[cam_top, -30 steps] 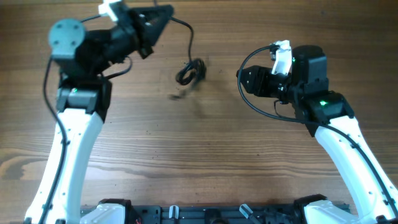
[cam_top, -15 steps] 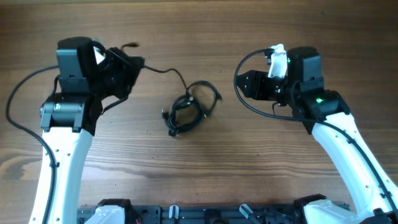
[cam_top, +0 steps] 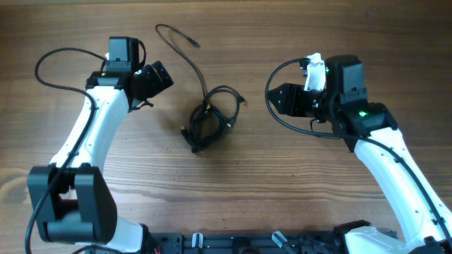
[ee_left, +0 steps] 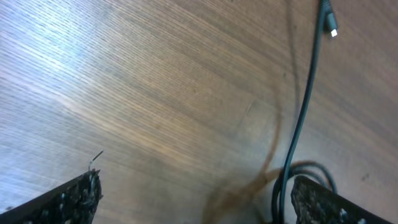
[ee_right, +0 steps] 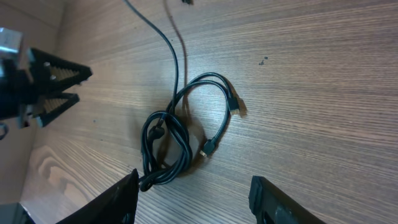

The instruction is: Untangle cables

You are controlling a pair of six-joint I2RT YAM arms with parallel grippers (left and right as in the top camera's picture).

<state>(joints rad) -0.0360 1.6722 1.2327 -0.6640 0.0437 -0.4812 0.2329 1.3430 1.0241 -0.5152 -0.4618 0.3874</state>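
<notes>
My left gripper grabs the cables' loops on the side facing it next, which leaves the rest free for my right gripper to untangle.
The cables (cam_top: 205, 116) lie as a small black tangle of loops on the wooden table (cam_top: 233, 183), between my two arms. One loose strand runs from the tangle toward the far edge and ends in a plug (cam_top: 195, 44). My left gripper (cam_top: 159, 76) hovers left of the tangle, open and holding nothing. In the left wrist view that gripper (ee_left: 196, 202) is spread wide, and the strand (ee_left: 306, 99) lies on the wood just inside its right finger (ee_left: 323, 205). My right gripper (cam_top: 277, 99) is open to the right of the tangle. The right wrist view shows the bundle (ee_right: 157, 130) ahead of the right gripper (ee_right: 196, 199).
Thick black wires (cam_top: 53, 56) loop off both arms. In the right wrist view the left gripper's fingers (ee_right: 59, 68) sit at the left edge. A dark rail (cam_top: 233, 243) runs along the near table edge.
My left gripper opened and let the strand go. The cable bundle came down onto the table and the strand now lies toward the back. The left arm came down and drew back; the right arm stayed put.
</notes>
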